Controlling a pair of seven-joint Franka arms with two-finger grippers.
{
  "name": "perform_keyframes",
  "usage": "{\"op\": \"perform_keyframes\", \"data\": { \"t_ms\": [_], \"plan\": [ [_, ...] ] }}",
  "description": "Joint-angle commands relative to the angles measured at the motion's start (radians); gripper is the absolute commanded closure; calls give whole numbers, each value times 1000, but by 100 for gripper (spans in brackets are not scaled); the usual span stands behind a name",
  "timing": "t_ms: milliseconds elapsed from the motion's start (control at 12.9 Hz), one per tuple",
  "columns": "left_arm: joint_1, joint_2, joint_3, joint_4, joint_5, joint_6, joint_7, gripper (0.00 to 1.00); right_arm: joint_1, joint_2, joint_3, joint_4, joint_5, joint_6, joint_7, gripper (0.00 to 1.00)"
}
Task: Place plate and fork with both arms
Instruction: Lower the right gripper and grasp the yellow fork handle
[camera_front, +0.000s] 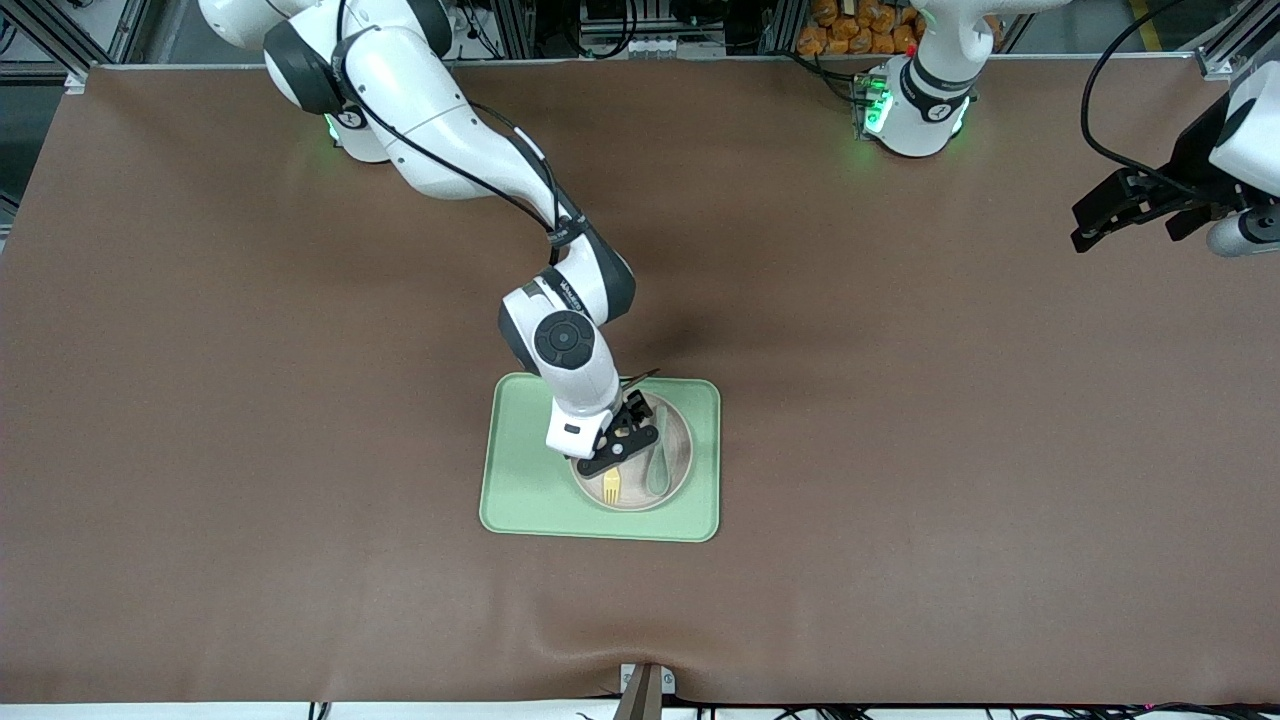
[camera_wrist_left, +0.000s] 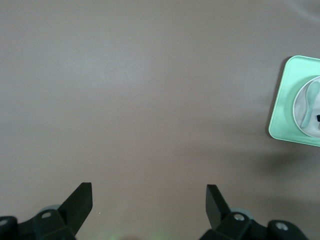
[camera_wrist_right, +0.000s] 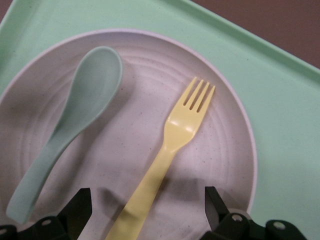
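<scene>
My right gripper's fingers stand close over the plate, beside the fork's handle (camera_wrist_right: 143, 197) in the right wrist view, so it is time to close on it now.
The off-white plate (camera_front: 672, 478) lies on the light green tray (camera_front: 520, 480) in the middle of the table. The pale yellow fork (camera_front: 611, 486) lies flat on the plate beside a grey-green spoon (camera_front: 660, 467). My right gripper (camera_front: 622, 448) is open just over the plate, its fingers either side of the fork's handle without touching it. In the right wrist view the fork (camera_wrist_right: 172, 145), spoon (camera_wrist_right: 70, 125) and plate (camera_wrist_right: 220, 150) fill the picture, with the right gripper (camera_wrist_right: 146, 207) wide open. My left gripper (camera_front: 1100, 215) is open and empty, waiting over the table's left-arm end (camera_wrist_left: 149, 202).
The tray (camera_wrist_left: 287, 112) and plate show small in the left wrist view. Brown table cover (camera_front: 900, 450) spreads all round the tray. A metal bracket (camera_front: 645, 690) sits at the table's near edge.
</scene>
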Motion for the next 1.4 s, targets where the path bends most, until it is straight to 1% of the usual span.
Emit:
{"op": "perform_keyframes", "data": {
  "t_ms": [0, 389, 466, 544, 622, 699, 1321],
  "plan": [
    [-1, -19, -1, -12, 5, -11, 18, 0, 2, 28, -3, 37, 3, 10, 17, 0],
    [-4, -17, -1, -12, 5, -11, 18, 0, 8, 42, -3, 37, 3, 11, 20, 0],
    [-4, -16, -1, -12, 5, -11, 18, 0, 8, 42, -3, 37, 3, 11, 19, 28],
    [-4, -15, -1, -12, 5, -11, 18, 0, 8, 42, -3, 37, 3, 11, 19, 67],
    [-4, -14, -1, -12, 7, -11, 18, 0, 8, 42, -3, 37, 3, 11, 19, 95],
    [-4, -14, -1, -12, 6, -11, 18, 0, 8, 42, -3, 37, 3, 11, 19, 100],
    [-4, -14, -1, -13, 5, -11, 18, 0, 6, 27, -4, 35, 5, 8, 20, 100]
  ]
}}
